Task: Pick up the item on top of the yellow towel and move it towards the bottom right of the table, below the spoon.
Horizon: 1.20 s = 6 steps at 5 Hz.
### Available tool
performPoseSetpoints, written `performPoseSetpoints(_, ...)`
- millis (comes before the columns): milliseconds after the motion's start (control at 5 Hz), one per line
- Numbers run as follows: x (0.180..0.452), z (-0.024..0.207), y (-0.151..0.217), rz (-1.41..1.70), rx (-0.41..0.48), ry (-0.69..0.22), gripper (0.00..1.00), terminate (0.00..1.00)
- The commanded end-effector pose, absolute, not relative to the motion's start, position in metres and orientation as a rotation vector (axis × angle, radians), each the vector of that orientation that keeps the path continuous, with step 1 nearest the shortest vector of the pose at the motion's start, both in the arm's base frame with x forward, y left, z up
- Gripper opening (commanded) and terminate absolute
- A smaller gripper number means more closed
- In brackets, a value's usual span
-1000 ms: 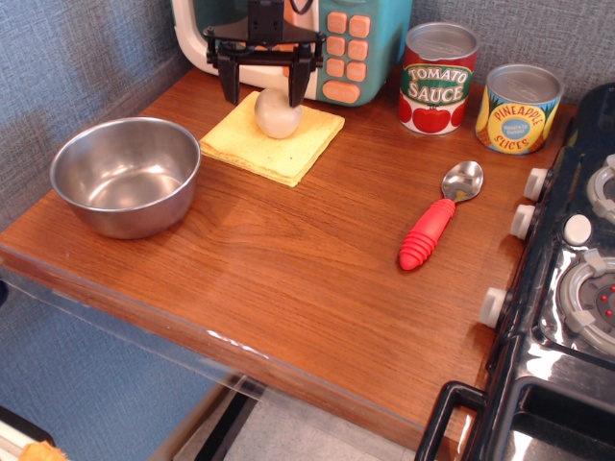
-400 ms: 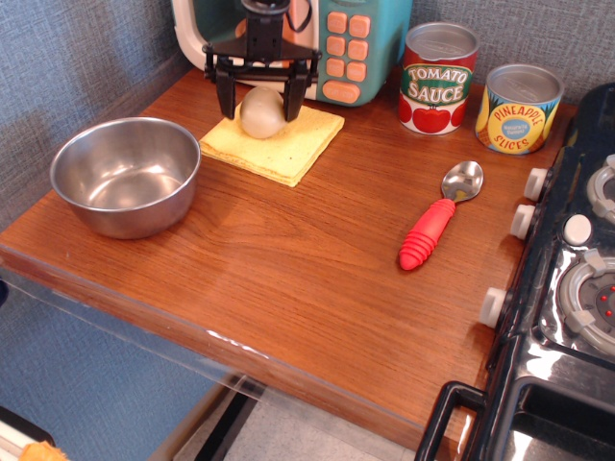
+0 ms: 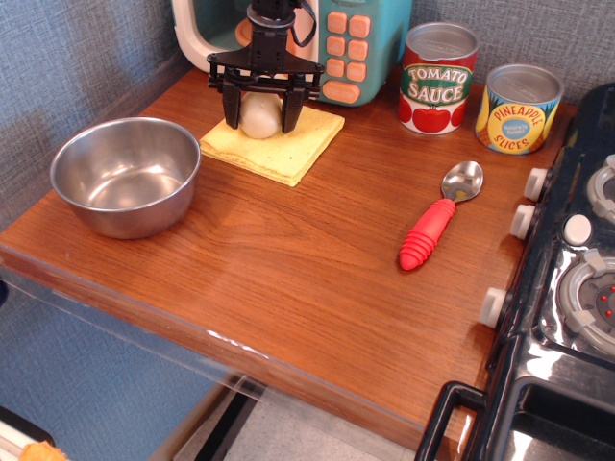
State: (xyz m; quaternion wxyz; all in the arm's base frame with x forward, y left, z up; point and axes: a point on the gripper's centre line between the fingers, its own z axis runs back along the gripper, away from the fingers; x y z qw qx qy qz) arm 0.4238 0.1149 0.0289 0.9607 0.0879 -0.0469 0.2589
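Note:
Next, my gripper grips the potato by its rounded sides to move the potato (image 3: pixel 258 114) off the yellow towel to the spot below the spoon (image 3: pixel 437 226).
The cream egg-shaped potato (image 3: pixel 258 114) rests on the pale yellow towel (image 3: pixel 288 146) at the back of the brown wooden table (image 3: pixel 288 259). My black gripper (image 3: pixel 259 125) has come down over the potato. Its two fingers (image 3: pixel 232 113) stand on either side of the potato, spread about as wide as it, with their tips near the towel. The potato still sits on the cloth. The red-handled spoon (image 3: pixel 437 226) lies to the right, near the stove, with bare table in front of it.
A steel bowl (image 3: pixel 125 173) stands at the left. A toy microwave (image 3: pixel 336 38) is right behind the gripper. A tomato sauce can (image 3: pixel 437 79) and a pineapple can (image 3: pixel 519 108) stand at the back right. A black toy stove (image 3: pixel 567 279) borders the right edge.
The gripper has dropped lower around the potato and its fingers have drawn in slightly. The potato shifted a little left on the towel.

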Motion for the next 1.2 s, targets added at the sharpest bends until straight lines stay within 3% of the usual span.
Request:
performPoseSetpoints(0, 0.421, 0.086, 0.111, 0.421, 0.144, -0.231, 0.0, 0.0)
performPoseSetpoints(200, 0.411, 0.122, 0.106, 0.322, 0.126, -0.32, 0.0, 0.0)
performPoseSetpoints(400, 0.384, 0.146, 0.099, 0.236, 0.066, -0.364, 0.0, 0.0)
performPoseSetpoints(600, 0.353, 0.146, 0.084, 0.116, 0.032, -0.33, 0.0, 0.0)
performPoseSetpoints(1000, 0.281, 0.119, 0.042, -0.136, -0.003, -0.226, 0.0, 0.0)
